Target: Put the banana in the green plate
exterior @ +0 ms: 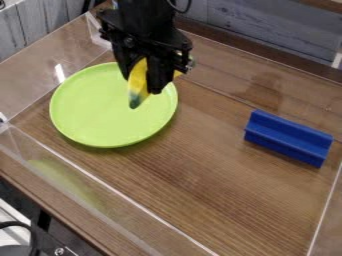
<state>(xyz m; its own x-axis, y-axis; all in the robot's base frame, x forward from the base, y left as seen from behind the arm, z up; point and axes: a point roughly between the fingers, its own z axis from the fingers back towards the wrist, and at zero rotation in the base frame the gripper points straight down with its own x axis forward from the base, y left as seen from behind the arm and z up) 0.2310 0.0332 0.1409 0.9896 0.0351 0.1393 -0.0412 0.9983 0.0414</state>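
Note:
The banana comes down onto the green plate next, before my gripper releases it: the banana's greenish lower tip (pixel 136 100) hangs above the plate's surface.
The yellow banana (pixel 138 82) with a greenish lower tip is held slantwise in the air, its middle clamped between the black fingers of my gripper (pixel 140 68), which is shut on it. It hovers over the right part of the large lime-green plate (pixel 88 110), clear of the plate's surface. The plate lies flat on the wooden table at the left and nothing rests in it. The dark arm rises from the gripper toward the top of the view.
A blue rectangular block (pixel 289 137) lies on the wooden tabletop (pixel 201 190) at the right. Clear acrylic walls (pixel 54 190) fence the table along the front and left edges. A grey panel runs along the back.

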